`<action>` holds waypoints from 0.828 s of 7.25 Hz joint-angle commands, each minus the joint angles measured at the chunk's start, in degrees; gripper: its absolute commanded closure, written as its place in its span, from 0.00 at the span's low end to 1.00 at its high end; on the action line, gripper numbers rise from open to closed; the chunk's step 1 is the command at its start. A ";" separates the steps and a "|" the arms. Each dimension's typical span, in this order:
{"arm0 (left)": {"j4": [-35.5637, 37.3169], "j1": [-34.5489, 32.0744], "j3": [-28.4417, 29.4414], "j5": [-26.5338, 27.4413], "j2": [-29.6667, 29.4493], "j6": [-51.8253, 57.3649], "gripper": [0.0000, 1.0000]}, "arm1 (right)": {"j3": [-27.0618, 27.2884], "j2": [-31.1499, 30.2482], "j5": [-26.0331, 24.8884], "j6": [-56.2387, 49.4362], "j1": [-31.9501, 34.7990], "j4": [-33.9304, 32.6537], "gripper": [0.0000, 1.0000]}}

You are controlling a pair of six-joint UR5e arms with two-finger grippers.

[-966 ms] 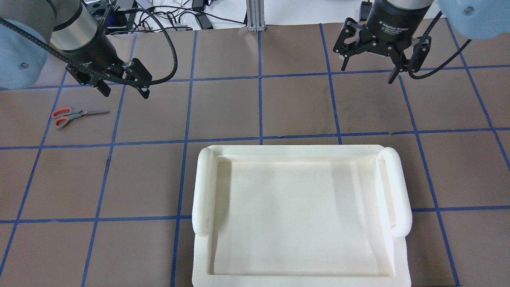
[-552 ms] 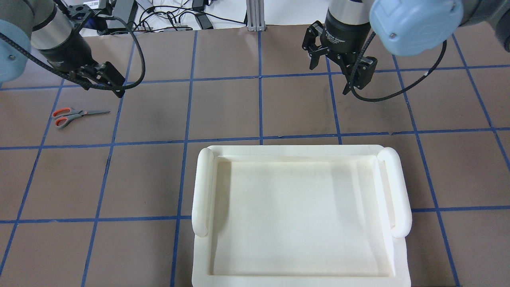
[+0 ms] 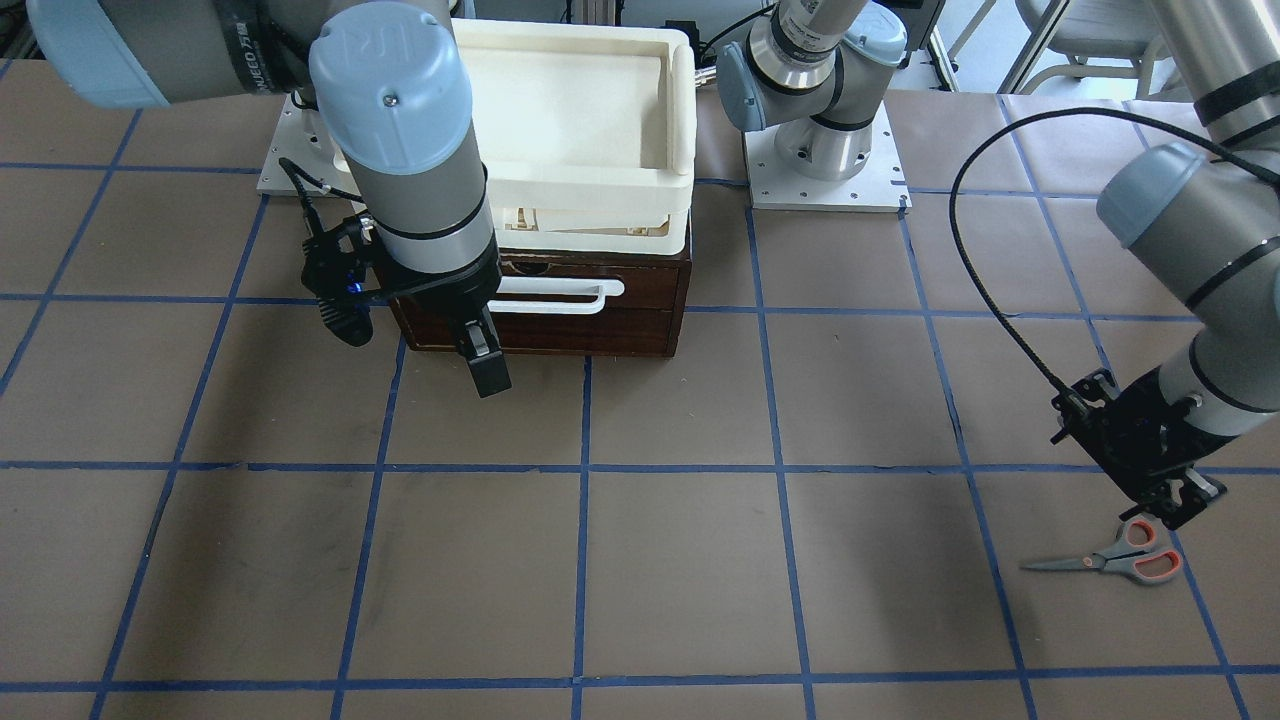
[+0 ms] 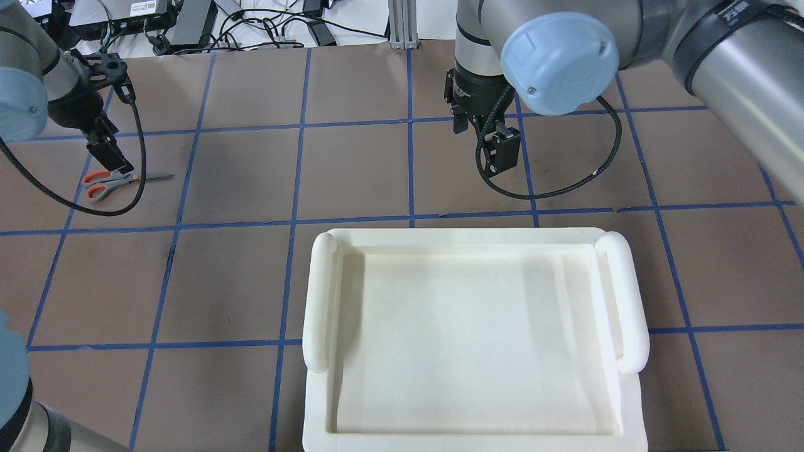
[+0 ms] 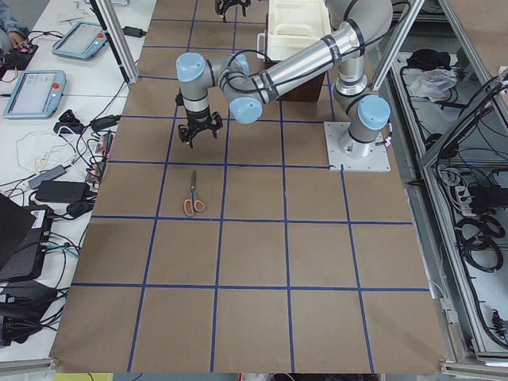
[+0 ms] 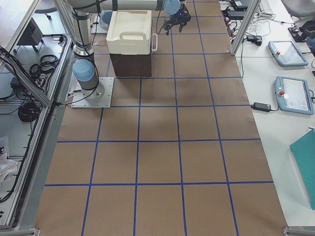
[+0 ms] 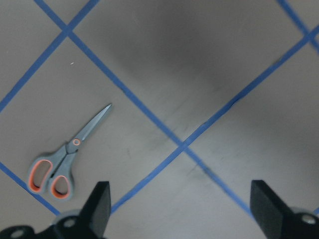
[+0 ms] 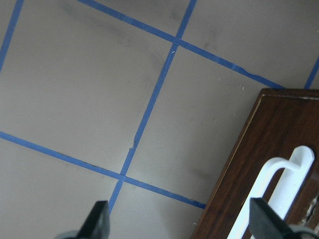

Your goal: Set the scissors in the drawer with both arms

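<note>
The left gripper picks up the scissors by the handles beside their pivot (image 3: 1113, 554) next, to place them in the drawer (image 3: 620, 330).
The scissors (image 4: 116, 181) lie flat on the brown table at the far left, also in the front-facing view (image 3: 1120, 557) and the left wrist view (image 7: 65, 159). My left gripper (image 4: 110, 160) is open and empty, just above and beside the orange-lined handles; it also shows in the front-facing view (image 3: 1170, 505). The dark brown drawer (image 3: 620, 330) is shut, its white bar handle (image 3: 550, 295) facing out. My right gripper (image 3: 415, 350) is open and empty, in front of the drawer's end. The right wrist view shows the handle (image 8: 279, 184) to one side.
A cream-white tray (image 3: 570, 100) sits on top of the drawer cabinet and hides it in the overhead view (image 4: 477, 242). Blue tape lines grid the table. Cables and tablets lie past the far table edge (image 5: 48, 79).
My left gripper has moved left and down close to the scissors' handles. My right arm has swung left toward the table's middle and turned its gripper. The scissors have not moved.
</note>
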 commanded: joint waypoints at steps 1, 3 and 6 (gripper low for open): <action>6.60 3.03 3.42 -0.44 -7.65 19.12 0.01 | 0.08 3.07 0.59 9.74 2.21 0.21 0.00; 6.77 6.01 5.82 -6.31 -13.02 28.72 0.01 | 0.08 4.84 0.94 14.78 3.53 0.20 0.00; 10.54 7.96 6.00 -6.16 -16.11 30.24 0.01 | 0.26 5.20 2.95 20.05 3.53 3.88 0.00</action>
